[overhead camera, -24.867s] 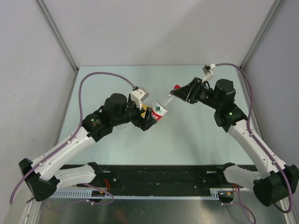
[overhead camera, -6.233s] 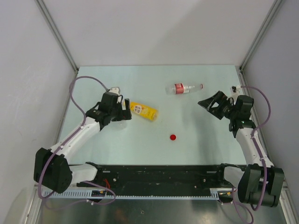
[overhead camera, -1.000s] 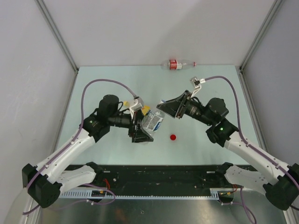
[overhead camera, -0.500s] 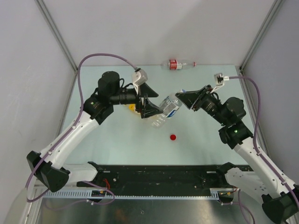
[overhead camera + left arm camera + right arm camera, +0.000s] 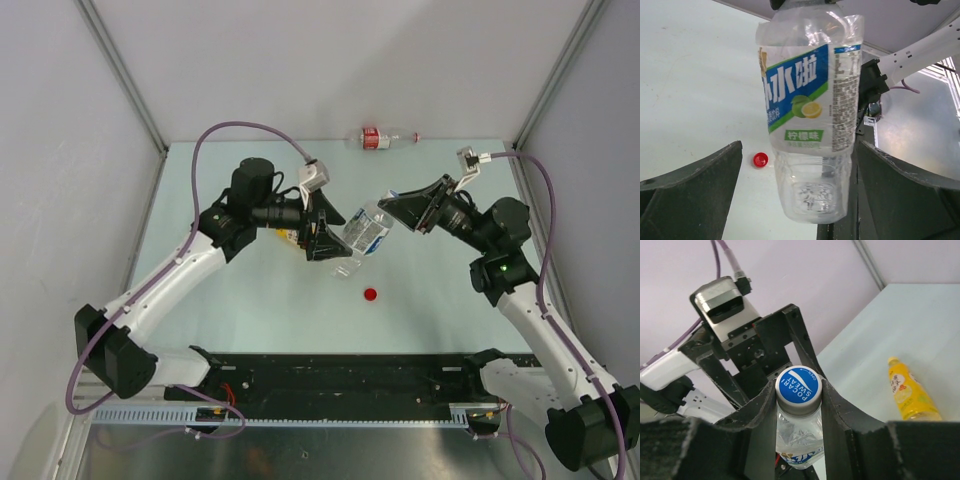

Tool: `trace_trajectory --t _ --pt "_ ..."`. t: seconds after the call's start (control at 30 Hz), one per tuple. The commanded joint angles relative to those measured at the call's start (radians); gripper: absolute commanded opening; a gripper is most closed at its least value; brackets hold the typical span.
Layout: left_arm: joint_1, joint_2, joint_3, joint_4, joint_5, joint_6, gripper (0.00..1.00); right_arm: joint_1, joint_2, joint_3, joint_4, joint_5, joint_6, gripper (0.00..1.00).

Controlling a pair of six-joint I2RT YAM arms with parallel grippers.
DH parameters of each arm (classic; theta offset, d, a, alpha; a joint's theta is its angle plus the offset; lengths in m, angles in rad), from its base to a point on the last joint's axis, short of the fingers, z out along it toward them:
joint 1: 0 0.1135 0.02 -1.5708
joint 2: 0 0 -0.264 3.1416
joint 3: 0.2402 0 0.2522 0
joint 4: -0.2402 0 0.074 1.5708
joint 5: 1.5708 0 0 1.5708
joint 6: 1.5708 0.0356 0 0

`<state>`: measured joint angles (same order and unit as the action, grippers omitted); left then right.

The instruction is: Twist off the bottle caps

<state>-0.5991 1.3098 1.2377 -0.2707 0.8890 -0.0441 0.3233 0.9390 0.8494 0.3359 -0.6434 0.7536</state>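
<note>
The blue cap should stay free for my right gripper to unscrew, so my left gripper should next grab the clear bottle's body near its base (image 5: 351, 260) (image 5: 813, 172).
The short clear bottle (image 5: 365, 231) with a blue and green label hangs tilted in the air between both grippers. My right gripper (image 5: 392, 206) is shut on its blue cap (image 5: 798, 384), one finger on each side. My left gripper (image 5: 328, 238) is open. Its fingers (image 5: 695, 190) stand either side of the bottle's body (image 5: 810, 100) with a gap showing. The red cap (image 5: 371, 295) lies loose on the table and also shows in the left wrist view (image 5: 760, 159). The yellow bottle (image 5: 910, 392) lies on the table with its yellow cap on, mostly hidden behind the left gripper in the top view (image 5: 289, 238).
The slim clear bottle with the red label (image 5: 380, 138) lies against the back wall, with no cap on it. Metal frame posts (image 5: 125, 75) stand at both back corners. The black rail (image 5: 340, 375) runs along the near edge.
Both arms have carried the short bottle up, back and to the right. The left gripper's fingers now stand apart from its body, and the right gripper stays on the blue cap.
</note>
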Motion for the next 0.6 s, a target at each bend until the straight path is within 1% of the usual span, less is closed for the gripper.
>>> trace_trajectory --t 0.0,0.17,0.4,0.57 --pt "0.004 0.024 -0.001 0.023 0.083 0.012 1.00 0.000 -0.001 0.042 0.126 -0.063 0.065 0.00" --pt "0.004 0.052 0.005 0.027 0.121 -0.005 0.99 -0.028 -0.024 0.042 0.131 -0.040 0.109 0.00" --pt "-0.013 0.074 0.004 0.035 0.171 -0.010 0.99 -0.031 -0.074 0.026 0.106 0.046 0.121 0.00" --pt "-0.037 0.092 0.009 0.036 0.203 -0.013 0.95 -0.025 -0.078 0.011 0.115 0.055 0.139 0.00"
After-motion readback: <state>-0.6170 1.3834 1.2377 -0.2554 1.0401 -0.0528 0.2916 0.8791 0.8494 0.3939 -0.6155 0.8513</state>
